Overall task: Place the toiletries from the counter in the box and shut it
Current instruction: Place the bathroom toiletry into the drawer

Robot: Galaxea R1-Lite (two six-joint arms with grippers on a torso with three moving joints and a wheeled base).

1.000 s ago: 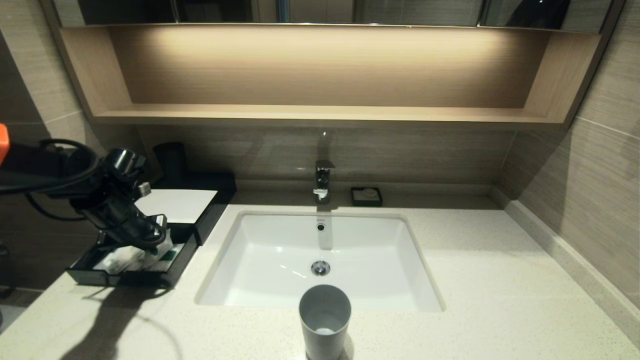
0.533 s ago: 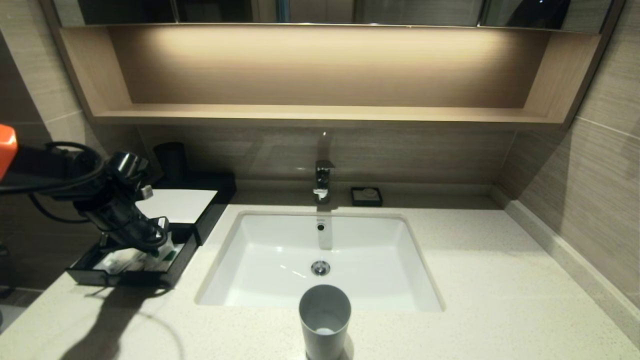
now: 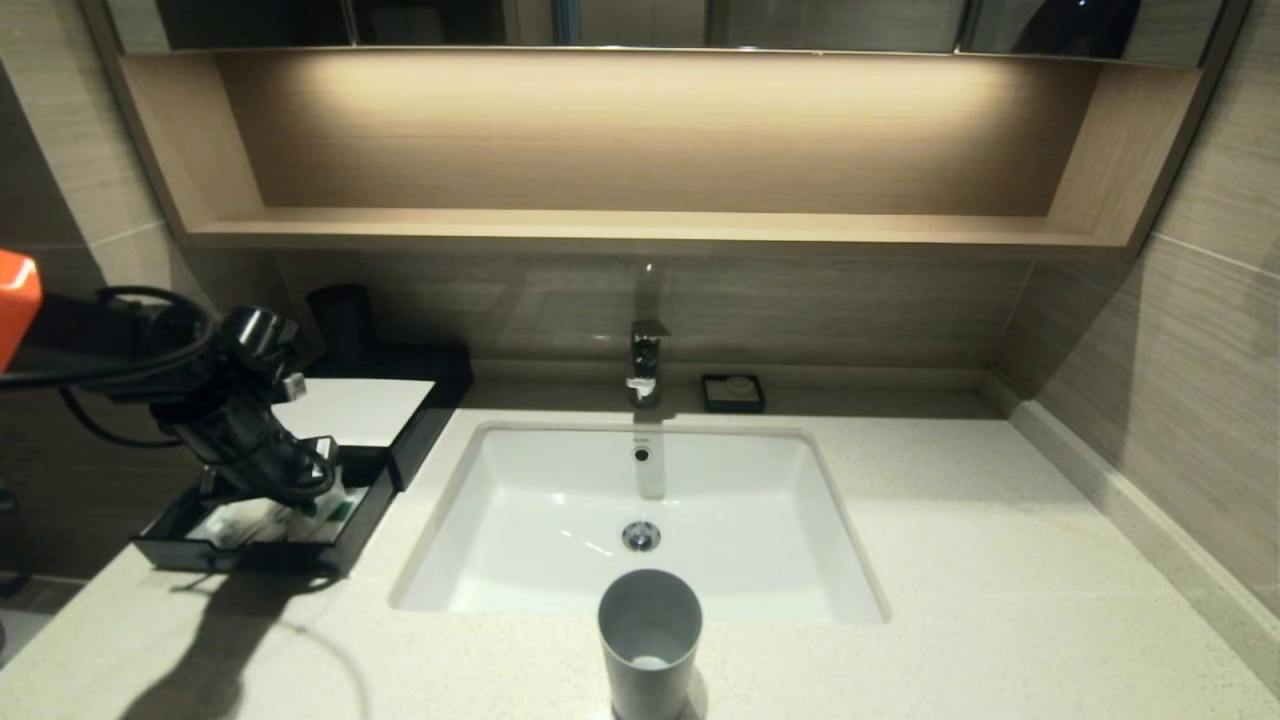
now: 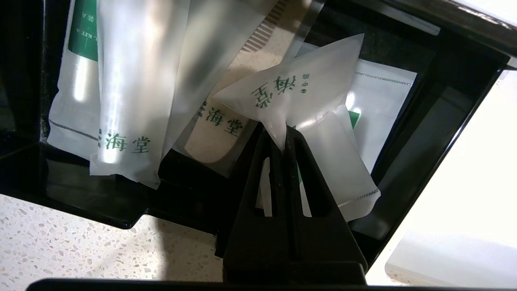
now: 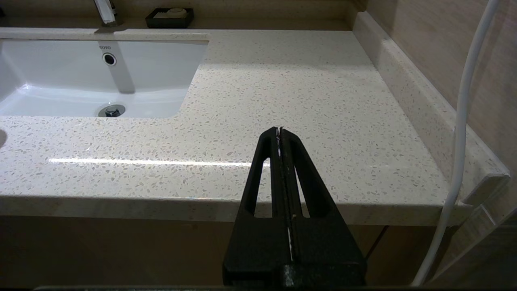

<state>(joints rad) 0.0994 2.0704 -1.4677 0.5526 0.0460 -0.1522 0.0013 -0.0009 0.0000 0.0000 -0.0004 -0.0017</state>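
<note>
My left gripper will release the small packet now, as it hangs inside the drawer's rim over the squarish packet.
The black box [image 3: 415,425] with a white top panel stands at the counter's [image 3: 950,560] left, its drawer [image 3: 250,557] pulled out. Several translucent-white toiletry packets [image 3: 245,520] lie in the drawer. My left gripper [image 3: 312,482] hangs over the drawer's right part, shut on the corner of one small packet [image 4: 295,93] with green print, pinched at the fingertips of the left gripper [image 4: 282,135]. A long packet [image 4: 129,81] and a packet with a pale insert [image 4: 224,129] lie beside it, a squarish one [image 4: 383,97] behind. My right gripper [image 5: 279,131] is shut and empty, parked before the counter's right front edge.
A white sunken sink [image 3: 640,520] with a tap [image 3: 645,365] fills the middle. A grey cup [image 3: 650,640] stands at the front edge before the sink. A small black soap dish [image 3: 733,392] sits by the back wall. A wooden shelf [image 3: 640,225] runs above.
The left arm has shifted only slightly over the open drawer, still shut on the packet. Nothing else has moved.
</note>
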